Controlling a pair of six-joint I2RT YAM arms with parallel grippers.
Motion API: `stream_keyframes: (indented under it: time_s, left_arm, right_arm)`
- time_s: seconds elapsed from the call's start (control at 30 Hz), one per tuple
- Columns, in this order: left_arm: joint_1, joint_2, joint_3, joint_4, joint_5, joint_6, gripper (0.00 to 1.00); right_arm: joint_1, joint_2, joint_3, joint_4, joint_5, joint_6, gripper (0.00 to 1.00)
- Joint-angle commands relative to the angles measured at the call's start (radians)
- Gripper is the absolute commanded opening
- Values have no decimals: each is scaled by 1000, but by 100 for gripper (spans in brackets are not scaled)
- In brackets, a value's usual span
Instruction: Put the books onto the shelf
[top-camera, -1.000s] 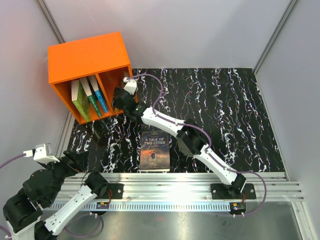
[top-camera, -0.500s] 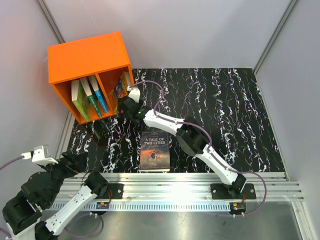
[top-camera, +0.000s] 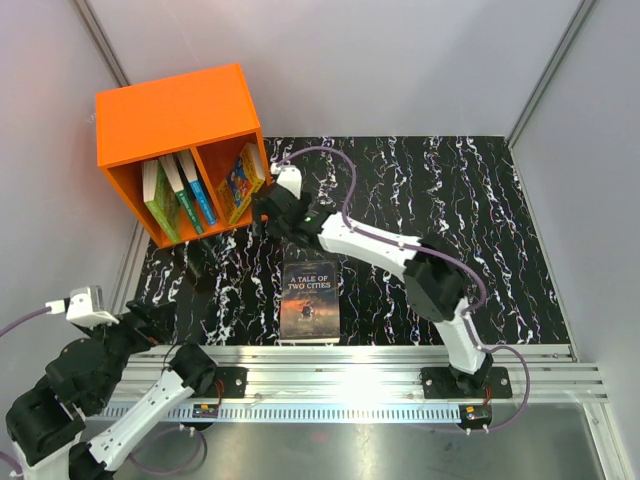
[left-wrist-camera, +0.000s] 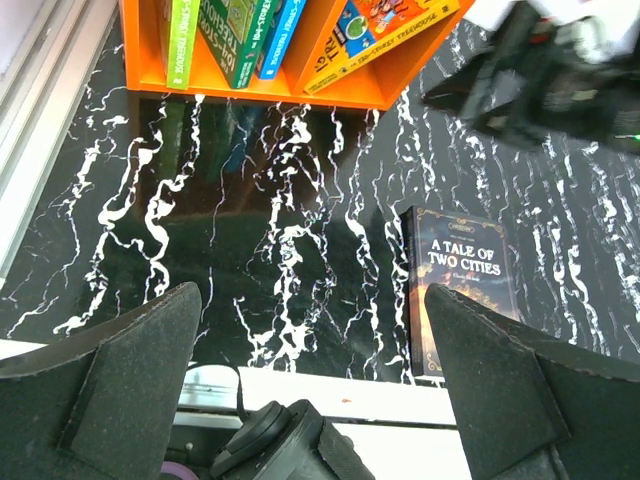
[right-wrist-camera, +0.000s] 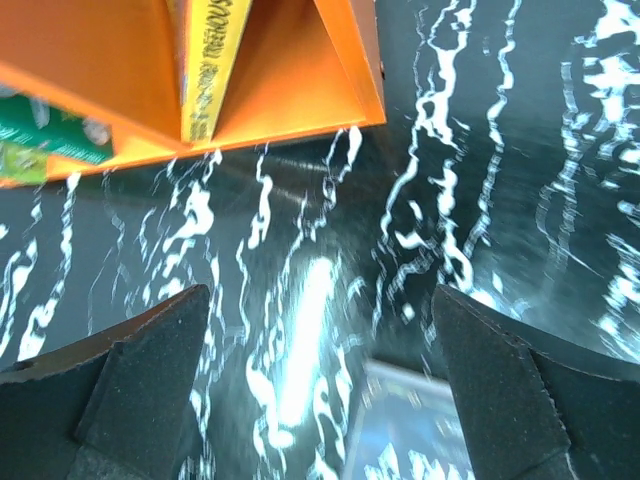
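Observation:
My right gripper will next grab the dark book by its long edge opposite the spine, and it will leave the spine side to my left gripper for shelving.
The orange shelf (top-camera: 175, 115) stands at the back left. Its left compartment holds green and blue books (top-camera: 178, 195); a yellow book (top-camera: 241, 182) leans in the right compartment. A dark book, "A Tale of Two Cities" (top-camera: 309, 300), lies flat on the table. My right gripper (top-camera: 263, 217) hangs open just in front of the shelf's right compartment, holding nothing. Its wrist view shows the yellow book's spine (right-wrist-camera: 213, 60) inside the shelf (right-wrist-camera: 300, 85), with the dark book (right-wrist-camera: 410, 430) blurred below. My left gripper (top-camera: 150, 318) stays open near the front left, and the dark book (left-wrist-camera: 460, 290) is ahead of it.
The black marbled table top (top-camera: 460, 230) spreads to the right of the shelf. An aluminium rail (top-camera: 380, 365) runs along the near edge. Grey walls close in the left, back and right. The right arm (left-wrist-camera: 560, 80) reaches across the left wrist view's top right.
The right gripper opened, let go of the yellow book in the shelf's right compartment and pulled back to the right. The left arm barely moved.

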Motion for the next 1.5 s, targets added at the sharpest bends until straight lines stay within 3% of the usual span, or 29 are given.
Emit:
stream_keyframes:
  time_s: [0.0, 0.13, 0.33, 0.47, 0.53, 0.63, 0.87, 1.27, 1.37, 1.4, 1.47]
  left_arm:
    - [5, 142, 27, 60, 0, 44, 98]
    - [4, 341, 24, 152, 117, 153, 99]
    - [14, 668, 19, 222, 302, 262, 99]
    - [16, 768, 33, 283, 374, 270, 99]
    - [16, 759, -48, 435, 453, 228, 99]
    - [19, 753, -265, 706, 577, 124, 99]
    - [28, 894, -579, 1157, 680, -72, 99]
    - [73, 1435, -719, 1826, 960, -260, 99]
    - [73, 1501, -740, 1958, 1057, -313, 99]
    - [73, 1523, -746, 2004, 1086, -327, 98]
    - [73, 1526, -774, 2035, 1099, -356, 98]
  right_arm:
    - [23, -178, -114, -52, 20, -26, 100]
    - [22, -345, -310, -121, 17, 67, 100]
    - [13, -546, -612, -218, -182, 185, 100]
    - [11, -680, -865, -157, -274, 294, 100]
    - [11, -724, -912, -147, -294, 328, 100]
    - [11, -717, -947, -146, -330, 328, 100]
    - [11, -665, -976, -22, -397, 299, 100]
    - [-12, -387, -1011, 256, -527, 350, 100]
    - [-18, -365, -1041, 325, -569, 382, 80]
    - [-18, -370, -1045, 325, -567, 385, 54]
    - [-20, -399, -1051, 301, -549, 387, 34]
